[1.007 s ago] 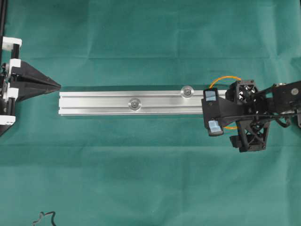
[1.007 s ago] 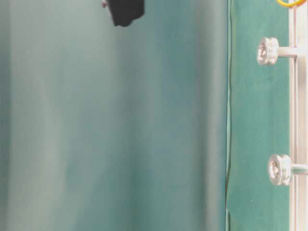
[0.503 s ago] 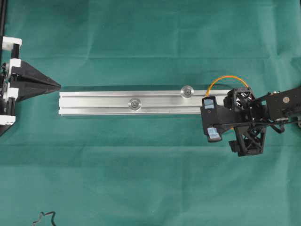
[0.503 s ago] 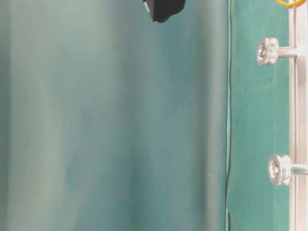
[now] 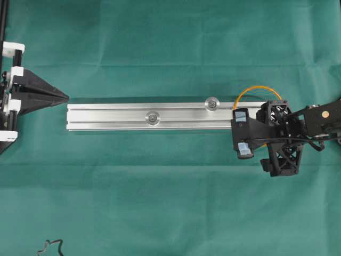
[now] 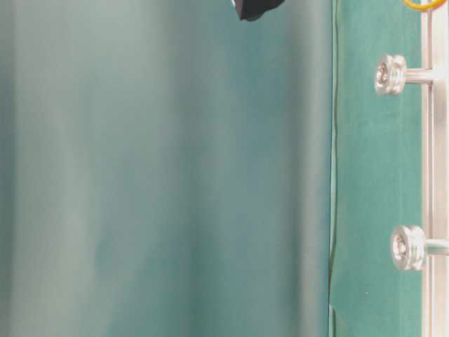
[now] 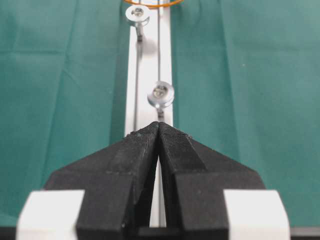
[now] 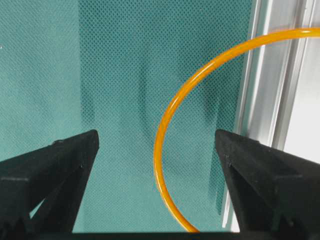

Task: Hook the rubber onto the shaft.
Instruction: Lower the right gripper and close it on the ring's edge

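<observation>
The rubber needs to be hooked onto the shaft, so my right gripper will grab it next by its curve on the bare cloth (image 8: 158, 150).
The rubber (image 5: 256, 88) is a thin orange loop lying over the right end of the silver rail (image 5: 106, 116); my right arm covers much of it. Two shafts (image 5: 153, 117) (image 5: 212, 103) stand on the rail. My right gripper (image 5: 242, 132) hangs open over the rail's right end. In the right wrist view its gripper (image 8: 156, 137) has the rubber (image 8: 166, 114) curving between the two fingers, untouched, on the cloth beside the rail (image 8: 280, 100). My left gripper (image 5: 63, 96) is shut and empty, pointing at the rail's left end. The left wrist view shows that gripper (image 7: 159, 125) in line with the nearer shaft (image 7: 160, 94).
Green cloth covers the table. A black cable (image 5: 50, 246) lies at the near left corner. In the table-level view both shafts (image 6: 390, 74) (image 6: 407, 247) stick out of the rail, and the rubber (image 6: 421, 5) shows at the top edge.
My right gripper has come down closer to the table and shifted a little to the right, still open. The rubber, the rail and the left gripper have not moved.
</observation>
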`<state>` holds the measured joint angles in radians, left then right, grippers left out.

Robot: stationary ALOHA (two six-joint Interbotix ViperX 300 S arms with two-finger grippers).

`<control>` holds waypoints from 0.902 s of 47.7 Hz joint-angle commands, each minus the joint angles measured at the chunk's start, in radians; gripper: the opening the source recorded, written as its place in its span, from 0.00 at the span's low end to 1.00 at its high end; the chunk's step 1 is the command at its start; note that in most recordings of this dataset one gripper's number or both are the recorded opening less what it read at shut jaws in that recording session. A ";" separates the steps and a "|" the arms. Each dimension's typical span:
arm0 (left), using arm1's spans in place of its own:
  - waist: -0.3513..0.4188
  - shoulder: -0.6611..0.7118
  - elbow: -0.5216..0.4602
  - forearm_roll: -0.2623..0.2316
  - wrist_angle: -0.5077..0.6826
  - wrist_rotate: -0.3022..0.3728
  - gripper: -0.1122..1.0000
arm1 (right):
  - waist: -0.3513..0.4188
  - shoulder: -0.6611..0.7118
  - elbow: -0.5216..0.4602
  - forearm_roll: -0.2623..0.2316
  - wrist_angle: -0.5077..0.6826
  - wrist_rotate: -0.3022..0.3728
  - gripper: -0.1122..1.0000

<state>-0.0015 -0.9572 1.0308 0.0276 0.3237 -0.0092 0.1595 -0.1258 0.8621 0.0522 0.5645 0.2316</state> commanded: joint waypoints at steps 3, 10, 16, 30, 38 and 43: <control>-0.002 0.006 -0.029 0.003 -0.005 0.000 0.10 | 0.003 -0.005 -0.008 0.003 -0.009 0.000 0.98; -0.002 0.006 -0.029 0.003 -0.006 0.000 0.10 | 0.003 -0.005 -0.008 0.000 -0.009 0.000 0.96; -0.002 0.006 -0.029 0.002 -0.006 0.000 0.10 | 0.003 -0.005 -0.008 -0.021 -0.012 0.000 0.80; -0.002 0.006 -0.029 0.003 -0.006 0.000 0.10 | 0.003 -0.005 -0.009 -0.040 -0.015 0.000 0.16; -0.002 0.006 -0.029 0.002 -0.006 0.000 0.10 | 0.003 -0.005 -0.009 -0.040 -0.014 0.000 0.15; -0.002 0.006 -0.029 0.002 -0.005 0.000 0.10 | 0.003 -0.005 -0.011 -0.040 -0.015 0.000 0.15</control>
<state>-0.0015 -0.9587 1.0308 0.0276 0.3237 -0.0092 0.1595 -0.1227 0.8621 0.0153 0.5553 0.2316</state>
